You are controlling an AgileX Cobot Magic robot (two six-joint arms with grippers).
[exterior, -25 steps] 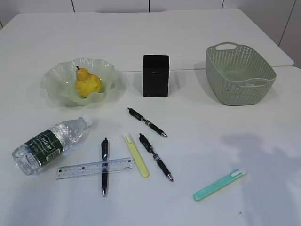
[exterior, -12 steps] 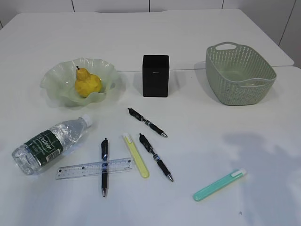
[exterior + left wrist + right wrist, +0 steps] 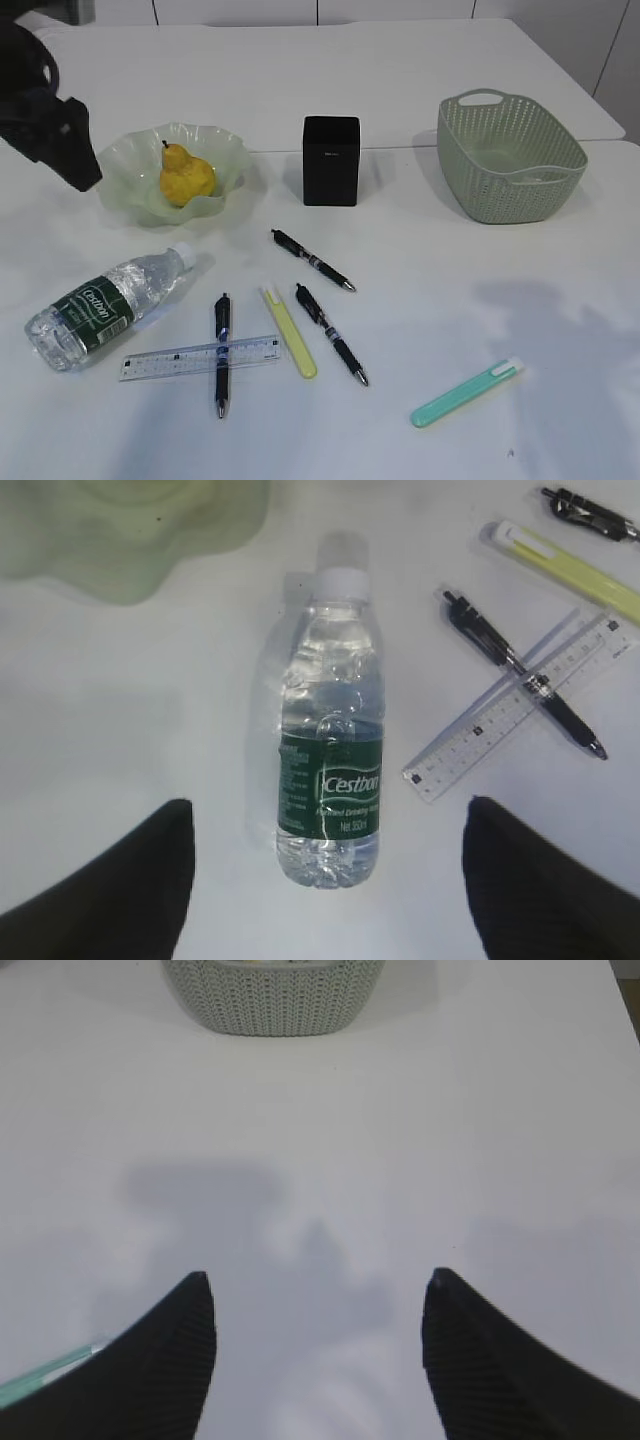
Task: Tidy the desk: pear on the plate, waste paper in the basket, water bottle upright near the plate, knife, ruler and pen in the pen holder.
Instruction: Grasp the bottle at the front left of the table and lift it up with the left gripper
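My left gripper should next stand the water bottle upright near the plate (image 3: 120, 165), so it needs to grab its clear upper body beneath the cap (image 3: 145, 280).
The water bottle (image 3: 105, 300) lies on its side at the front left; in the left wrist view (image 3: 335, 680) it lies with its cap towards the plate. My left gripper (image 3: 327, 803) is open and empty, hovering above the bottle; in the exterior view (image 3: 75, 165) it is beside the plate's left rim. The yellow pear (image 3: 186, 178) sits on the wavy green plate (image 3: 120, 165). A clear ruler (image 3: 200, 357), three black pens (image 3: 312, 260) (image 3: 331, 333) (image 3: 222, 352), a yellow knife (image 3: 290, 330) and a teal knife (image 3: 466, 393) lie flat. The black pen holder (image 3: 331, 160) stands at centre. My right gripper (image 3: 318, 1275) is open and empty over bare table.
The green basket (image 3: 510, 155) stands at the back right and shows at the top of the right wrist view (image 3: 275, 1000). No waste paper shows on the table. One pen lies across the ruler. A seam between tables runs behind the pen holder.
My left arm has come into the exterior view at the top left, next to the plate. The objects on the table have not moved.
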